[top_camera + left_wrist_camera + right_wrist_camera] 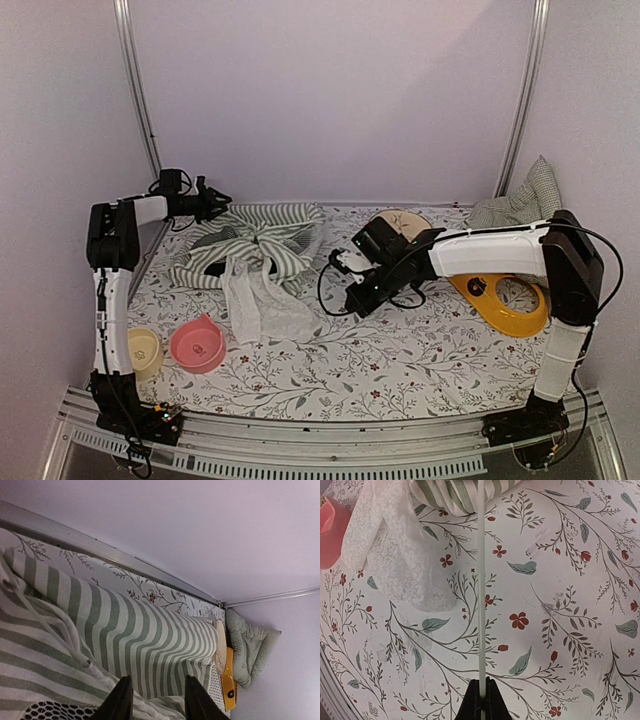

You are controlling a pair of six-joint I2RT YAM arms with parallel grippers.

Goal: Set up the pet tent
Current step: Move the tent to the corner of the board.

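I should next grab the fabric fold by its striped edge (289, 267) beside the lace with my left gripper, so the tent can be moved to the corner of the board.
The pet tent (262, 243) lies collapsed at the back left, a heap of green-and-white striped fabric with its white lace curtain (262, 300) spilling toward the front. My left gripper (214, 204) hovers at the tent's back left edge. In the left wrist view it (157, 702) is open and empty just above the striped fabric (125, 635), with black mesh (50, 711) at the lower left. My right gripper (352, 298) is right of the tent. In the right wrist view it (481, 700) is shut on a thin white pole (481, 580) that runs into the fabric (455, 492) beside the lace (395, 545).
A pink bowl (197, 345) and a cream bowl (143, 352) sit at the front left. A yellow ring-shaped item (505, 300) lies at the right, a gingham cushion (525, 200) in the back right corner, a beige disc (400, 222) behind my right arm.
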